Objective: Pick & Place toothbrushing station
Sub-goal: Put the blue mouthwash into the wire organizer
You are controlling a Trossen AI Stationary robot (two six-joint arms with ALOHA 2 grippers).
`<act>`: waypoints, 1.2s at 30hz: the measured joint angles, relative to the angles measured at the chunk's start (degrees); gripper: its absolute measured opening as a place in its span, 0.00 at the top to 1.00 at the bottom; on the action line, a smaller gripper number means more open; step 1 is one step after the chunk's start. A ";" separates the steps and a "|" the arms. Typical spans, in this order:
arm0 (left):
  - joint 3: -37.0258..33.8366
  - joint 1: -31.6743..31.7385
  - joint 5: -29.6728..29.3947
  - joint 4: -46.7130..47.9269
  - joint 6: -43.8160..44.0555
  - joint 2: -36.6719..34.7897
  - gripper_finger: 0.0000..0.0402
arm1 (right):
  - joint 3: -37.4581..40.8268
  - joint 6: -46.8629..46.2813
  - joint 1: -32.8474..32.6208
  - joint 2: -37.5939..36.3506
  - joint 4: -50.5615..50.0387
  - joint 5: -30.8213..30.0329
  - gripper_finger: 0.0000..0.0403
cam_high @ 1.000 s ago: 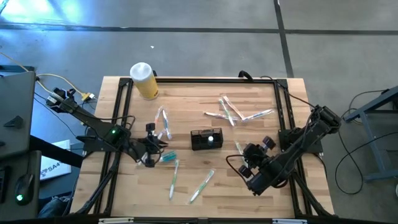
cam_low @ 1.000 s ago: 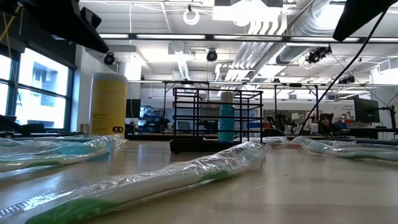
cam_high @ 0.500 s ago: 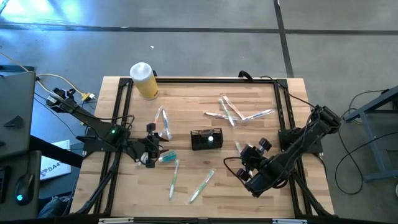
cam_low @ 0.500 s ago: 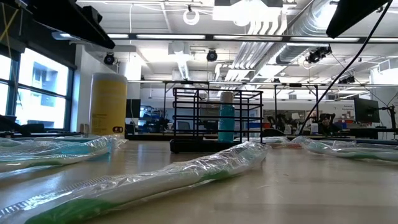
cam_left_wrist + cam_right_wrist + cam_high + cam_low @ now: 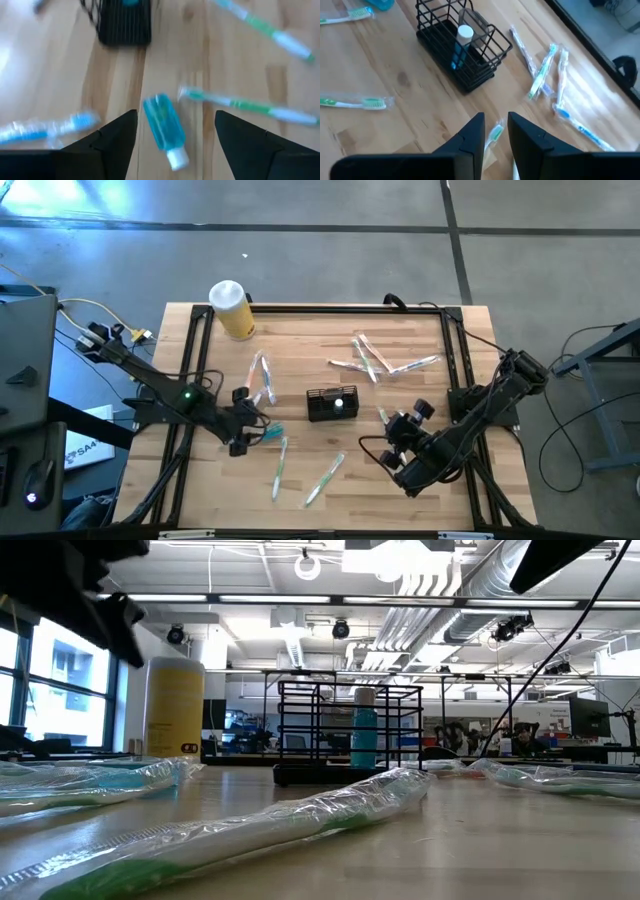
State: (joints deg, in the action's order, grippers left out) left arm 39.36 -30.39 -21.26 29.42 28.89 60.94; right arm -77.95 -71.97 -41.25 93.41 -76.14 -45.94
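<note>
Next, the left gripper grabs the blue bottle by its white cap point(image 5: 177, 158) to stand it in the black mesh caddy.
The toothbrushing station, a black mesh caddy point(image 5: 332, 404), stands on its base mid-table with a blue white-capped bottle point(image 5: 460, 45) upright inside it. A second blue bottle point(image 5: 164, 129) lies on its side on the wood. My left gripper point(image 5: 176, 114) hovers over it, open wide, one finger on either side and clear of it. Right of the caddy, my right gripper point(image 5: 496, 119) hangs above a wrapped toothbrush point(image 5: 494, 135), open by a narrow gap with nothing between its fingers.
Wrapped toothbrushes lie scattered: left of the caddy point(image 5: 262, 375), near the front edge point(image 5: 280, 465) point(image 5: 325, 478), and several at the far right point(image 5: 380, 360). A yellow cylinder with a white lid point(image 5: 232, 310) stands at the far left corner. A black frame point(image 5: 190, 380) edges the table.
My left gripper has rolled, tipped and sunk a little beside the lying blue bottle, and its fingers have spread wide apart. The bottle has stayed where it lay on the wood. My right gripper has turned slightly in place.
</note>
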 joint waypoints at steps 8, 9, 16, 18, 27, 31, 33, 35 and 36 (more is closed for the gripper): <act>-0.01 -0.02 4.95 2.05 6.05 6.33 0.35 | 0.00 1.58 0.00 0.00 0.13 -2.14 0.81; -0.01 -0.02 5.29 1.98 6.64 7.11 0.35 | 0.00 1.58 0.00 0.00 0.13 -2.14 0.81; -0.01 0.00 6.92 1.88 11.56 11.61 0.35 | 0.00 1.65 0.00 0.00 0.27 -1.97 0.81; -0.01 0.00 7.00 1.58 11.96 12.95 0.35 | 0.00 1.65 0.00 0.00 0.37 -1.68 0.81; -0.01 0.00 6.76 1.54 12.12 18.94 0.35 | 0.00 3.24 0.00 0.00 0.44 -2.13 0.81; -0.01 0.00 4.33 -0.22 12.04 21.18 0.35 | 0.00 3.30 0.00 0.00 0.45 -3.04 0.81; -0.01 0.00 4.14 -1.08 11.94 21.98 0.35 | 0.00 4.05 0.00 0.00 0.54 -3.74 0.81; -0.01 0.00 4.07 -1.59 11.93 22.53 0.35 | 0.00 4.56 0.00 0.00 0.61 -3.88 0.81; -0.01 0.00 4.07 -1.54 11.93 22.72 0.35 | 0.00 4.55 0.00 0.00 0.61 -3.88 0.81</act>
State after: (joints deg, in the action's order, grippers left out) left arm 39.35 -30.39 -17.19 27.88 40.82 83.66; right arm -77.95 -67.42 -41.25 93.41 -75.53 -49.82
